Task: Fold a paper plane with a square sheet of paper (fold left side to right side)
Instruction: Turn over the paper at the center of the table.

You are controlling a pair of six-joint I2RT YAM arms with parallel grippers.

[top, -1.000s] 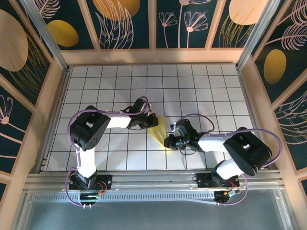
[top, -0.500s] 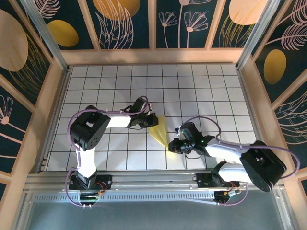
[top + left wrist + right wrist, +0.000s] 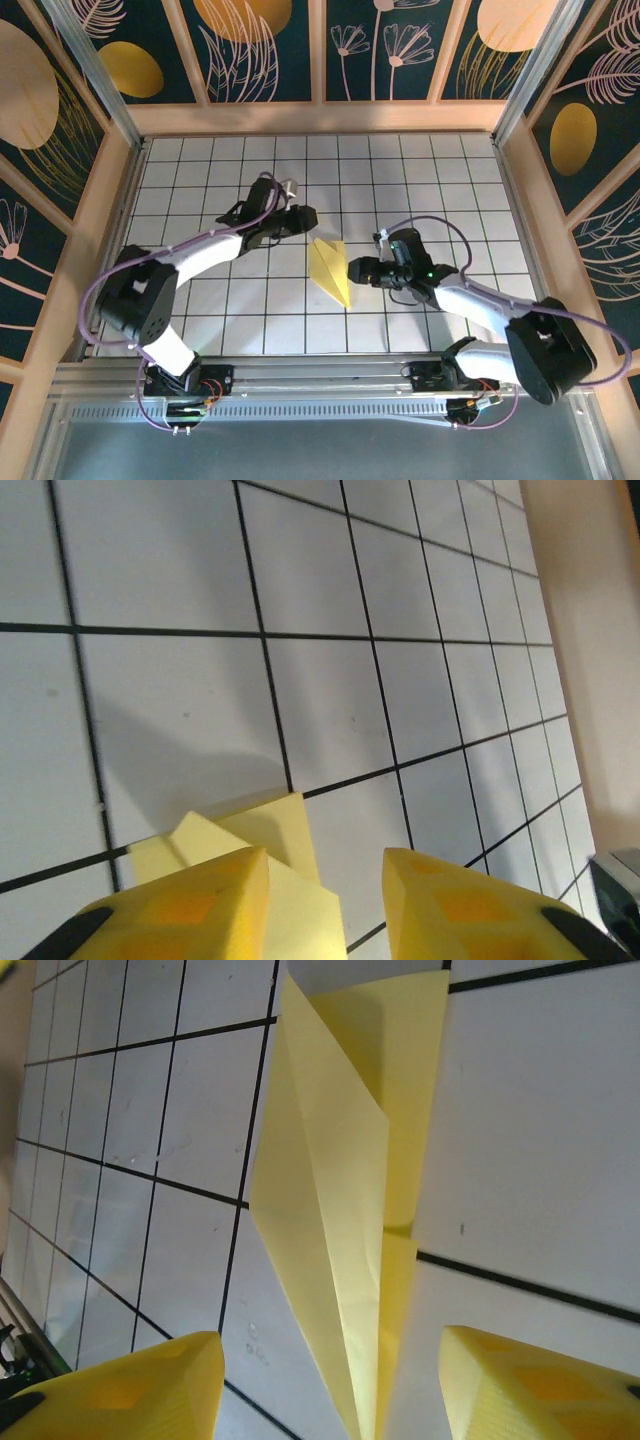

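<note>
The robot's right gripper needs to grab the paper plane's creased layers toward its narrow end (image 3: 343, 285) (image 3: 366, 1357) next, so the plane's wide end stays free for the left gripper to take in turning the paper over.
The paper plane (image 3: 328, 270) is a narrow, creased, pale-yellow dart lying free on the white grid table (image 3: 420, 180), its tip toward the near right. My left gripper (image 3: 306, 221) hovers just beyond its wide far end, open. In the left wrist view that gripper (image 3: 325, 905) shows table between its yellow fingertips (image 3: 200, 905), and a folded corner of the plane (image 3: 275, 830) lies beneath the left one. My right gripper (image 3: 354, 268) sits just right of the plane, open. In the right wrist view the plane (image 3: 340, 1190) runs down the gap of that gripper (image 3: 330, 1390), touching neither finger.
Wooden side rails (image 3: 120, 230) and a back wall with dark floral panels (image 3: 265, 50) enclose the table. An aluminium rail (image 3: 320, 375) carrying both arm bases runs along the near edge. Open tiles lie on the far and right sides of the table.
Both grippers have opened and let go of the plane. The left gripper drew back toward the far left and the right gripper pulled away to the right; the plane now lies alone.
</note>
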